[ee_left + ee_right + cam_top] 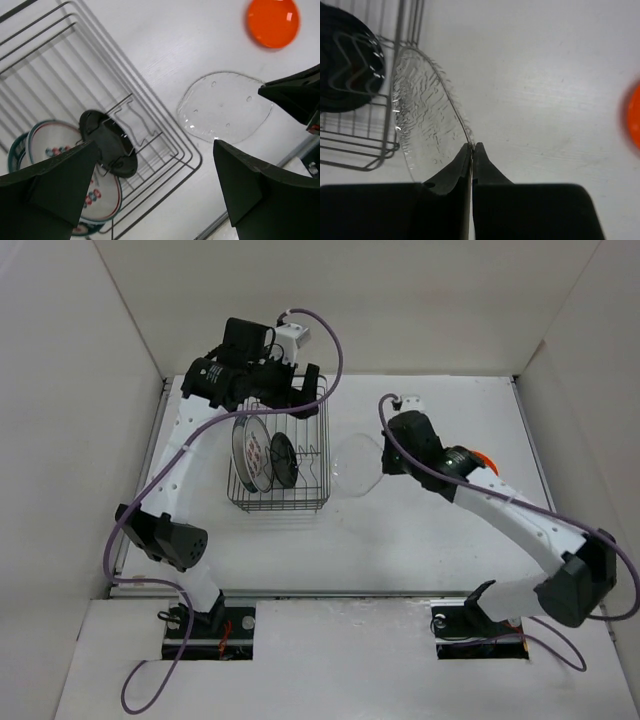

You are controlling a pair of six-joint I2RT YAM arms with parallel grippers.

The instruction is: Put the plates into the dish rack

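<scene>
I need to load the clear glass plate edge-on into the dish rack, so next my left gripper should grab its free rim [334,469] [181,119], away from my right gripper.
The dish rack [312,430] stands at the back left. In it stand the white plate with dark patterned rim [243,445], the white plate with red characters [100,197] and the glossy black plate [284,461]. My right gripper [472,146] is shut on the rim of the clear glass plate [422,125], holding it on edge just right of the rack [370,161]; it also shows in the top view [357,462]. The orange plate [272,22] lies on the table, mostly hidden behind the right arm in the top view [484,457]. My left gripper [155,195] is open and empty over the rack's far end [300,395].
White walls enclose the table on the left, back and right. The right arm [520,525] reaches across the right half of the table. A purple cable [335,350] loops over the rack's far side.
</scene>
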